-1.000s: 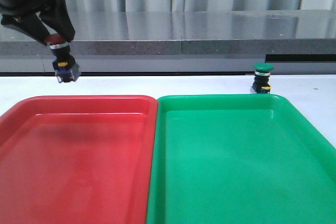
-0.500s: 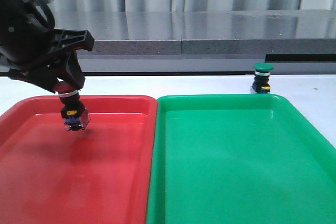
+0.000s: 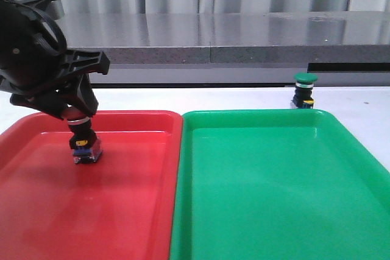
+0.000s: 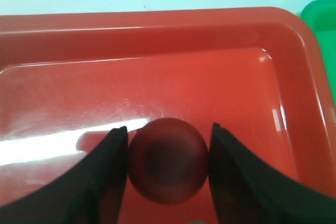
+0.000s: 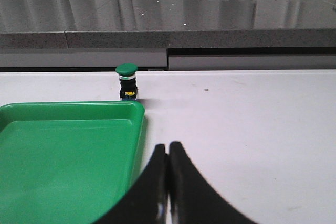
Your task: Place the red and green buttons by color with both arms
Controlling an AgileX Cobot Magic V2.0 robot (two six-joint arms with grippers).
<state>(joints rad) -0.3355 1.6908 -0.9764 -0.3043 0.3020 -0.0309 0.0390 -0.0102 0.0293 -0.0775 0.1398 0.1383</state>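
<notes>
The red button's yellow-blue base stands on the red tray's bottom, so it is now time for my left gripper to release the red button.
My left gripper (image 3: 77,112) is shut on the red button (image 3: 83,141), gripping its dark-red cap (image 4: 168,160) between both fingers. The button stands upright with its yellow-blue base on or just above the floor of the red tray (image 3: 122,211), near the tray's back left part. The green button (image 3: 304,89) stands upright on the white table just behind the far right corner of the green tray (image 3: 274,181). It also shows in the right wrist view (image 5: 126,81). My right gripper (image 5: 168,148) is shut and empty over the table beside the green tray (image 5: 63,150), well short of the green button.
The red tray (image 4: 157,77) and the green tray (image 4: 323,11) lie side by side and touch. A grey stone ledge (image 3: 244,47) runs along the back of the table. White table shows to the right of the green tray (image 5: 252,129).
My left gripper has come down with the red button, from above the red tray into it. The green button has not moved.
</notes>
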